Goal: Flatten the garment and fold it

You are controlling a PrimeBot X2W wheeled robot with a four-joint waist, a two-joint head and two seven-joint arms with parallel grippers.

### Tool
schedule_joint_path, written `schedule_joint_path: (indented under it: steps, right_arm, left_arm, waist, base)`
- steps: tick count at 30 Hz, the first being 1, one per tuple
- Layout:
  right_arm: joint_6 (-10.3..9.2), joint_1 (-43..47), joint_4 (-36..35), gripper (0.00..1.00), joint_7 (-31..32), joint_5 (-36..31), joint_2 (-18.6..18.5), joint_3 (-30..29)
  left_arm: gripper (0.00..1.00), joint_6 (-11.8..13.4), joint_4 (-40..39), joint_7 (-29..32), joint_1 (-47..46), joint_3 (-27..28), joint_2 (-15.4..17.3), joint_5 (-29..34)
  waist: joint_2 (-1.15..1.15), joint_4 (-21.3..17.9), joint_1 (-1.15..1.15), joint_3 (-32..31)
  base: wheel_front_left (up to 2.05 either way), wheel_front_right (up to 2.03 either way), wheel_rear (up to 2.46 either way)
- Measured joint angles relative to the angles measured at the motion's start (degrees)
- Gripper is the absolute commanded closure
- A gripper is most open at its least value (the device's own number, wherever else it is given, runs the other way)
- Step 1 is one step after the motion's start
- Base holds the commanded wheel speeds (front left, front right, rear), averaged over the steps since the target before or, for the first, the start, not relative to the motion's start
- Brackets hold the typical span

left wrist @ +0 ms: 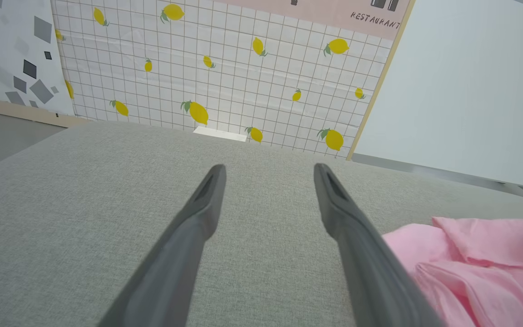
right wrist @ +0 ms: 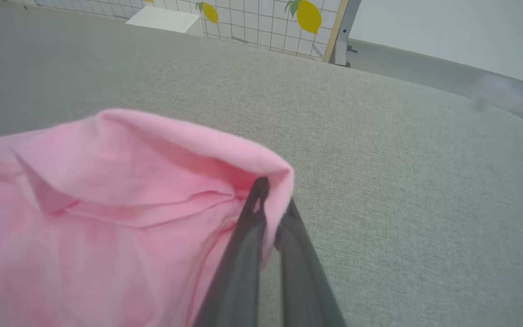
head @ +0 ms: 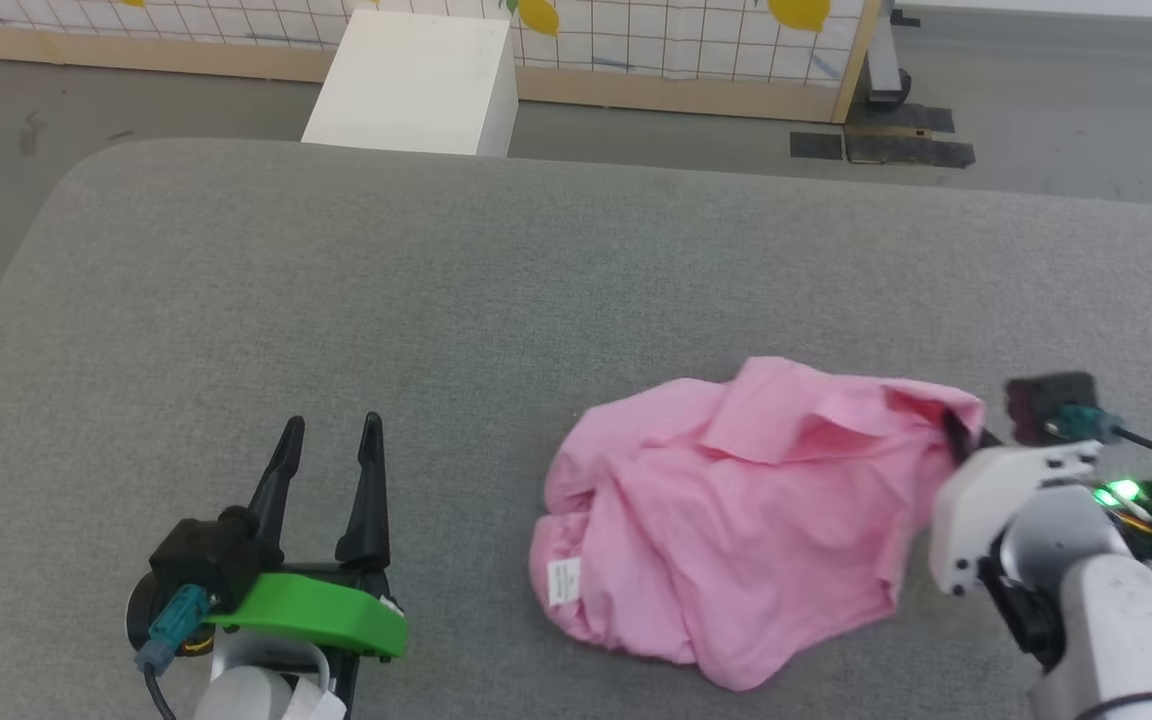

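Observation:
My left gripper grabs the crumpled garment by its gathered edge (head: 548, 546) beside the white care label (head: 564, 580) next, to stretch the garment flat.
The garment (head: 736, 520) is a light pink crumpled heap on the grey cushion, at the right of the head view, with a small white care label (head: 564, 580) near its lower left edge. My right gripper (head: 958, 435) is shut on the garment's right edge; in the right wrist view the two dark fingers pinch a fold of pink cloth (right wrist: 275, 181) between them (right wrist: 274, 200). My left gripper (head: 331, 430) stands open over bare cushion, left of the garment, nothing between its fingers (left wrist: 268, 175). The garment's edge (left wrist: 479, 263) lies to the right of it.
The wide grey cushion (head: 436, 300) stretches on all sides, its far edge rounded. Beyond it stand a white box (head: 416, 80) on the floor and a panel with lemon print (left wrist: 225, 68). Black tape patches (head: 886, 145) lie on the floor at the far right.

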Motion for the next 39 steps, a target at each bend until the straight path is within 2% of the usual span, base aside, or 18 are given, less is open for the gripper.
schedule_joint_path:
  steps: [4, 9, 12, 15, 18, 23, 32, 33, 34, 35, 39]
  right_arm:
    - [0.00, 2.4, -0.3, 0.00, -1.3, -0.2, 0.0, -4.2]
    - [0.00, 7.5, -6.2, 0.00, -3.5, 2.1, 0.0, -3.8]
    - [0.00, 11.8, -12.1, 0.00, -2.8, 4.0, -0.2, 1.3]
    - [0.00, 16.1, -18.1, 0.00, 1.0, 3.9, -0.1, 10.3]
    - [0.00, 18.7, -20.7, 0.00, 5.0, 2.4, 0.0, 18.2]
    - [0.00, 19.5, -18.2, 0.00, 8.8, 0.8, -0.3, 24.4]
    - [0.00, 18.7, -8.8, 0.00, 12.0, -1.5, -0.2, 24.1]
    - [0.00, 18.3, -8.3, 0.50, 12.3, -1.5, -0.2, 24.1]
    - [0.00, 17.7, -8.1, 0.71, 12.4, -1.5, -0.1, 24.0]
    - [0.00, 17.3, -7.9, 1.00, 12.4, -1.5, -0.1, 23.9]
    - [0.00, 16.6, -8.0, 1.00, 11.2, -0.7, -0.1, 22.2]
  left_arm:
    - [0.00, 0.0, 0.0, 0.0, -0.2, 0.0, 0.0, 0.0]
    - [0.00, 0.0, 0.2, 0.0, -0.3, -0.1, 0.0, 0.0]
    - [0.00, 0.0, 0.1, 0.0, -0.3, 0.0, 0.0, 0.0]
    - [0.00, 0.0, 0.1, 0.0, -0.2, 0.0, 0.0, 0.0]
    - [0.00, 0.0, 0.0, 0.0, -0.2, -0.2, 0.0, 0.0]
    - [0.00, 0.0, -0.1, 0.0, -0.4, -1.0, 0.0, 0.0]
    - [0.00, 0.0, -0.1, 0.0, -1.3, -1.5, 0.0, -0.1]
    - [0.00, 0.0, 0.0, 0.0, -1.3, -1.4, 0.0, -0.1]
    - [0.00, 0.0, 0.0, 0.0, -1.3, -1.3, 0.0, -0.1]
    - [0.00, 0.0, 0.0, 0.0, -1.3, -1.1, 0.0, -0.1]
    - [0.00, 0.0, 0.1, 0.0, -1.3, -0.8, 0.0, -0.1]
  waist:
    - [0.00, -0.3, 0.00, 0.1]
    - [0.00, -0.6, 0.00, -0.7]
    - [0.00, -1.0, 0.00, -1.2]
    - [0.00, -1.7, 0.00, -1.5]
    - [0.00, -2.1, 0.00, -1.5]
    - [0.00, -1.8, 0.00, -0.9]
    - [0.00, 0.1, 0.00, 1.1]
    - [0.00, 0.2, 0.00, 1.3]
    - [0.00, 0.4, 0.00, 1.5]
    - [0.00, 0.5, 0.00, 1.6]
    - [0.00, 0.5, 0.00, 1.5]
  base:
    - [0.00, 0.00, 0.00]
    - [0.00, 0.00, 0.00]
    - [0.00, 0.00, 0.00]
    - [0.00, 0.00, 0.00]
    - [0.00, 0.00, 0.00]
    - [0.00, 0.00, 0.00]
    - [0.00, 0.00, 0.00]
    - [0.00, 0.00, 0.00]
    - [0.00, 0.00, 0.00]
    - [0.00, 0.00, 0.00]
    - [0.00, 0.00, 0.00]
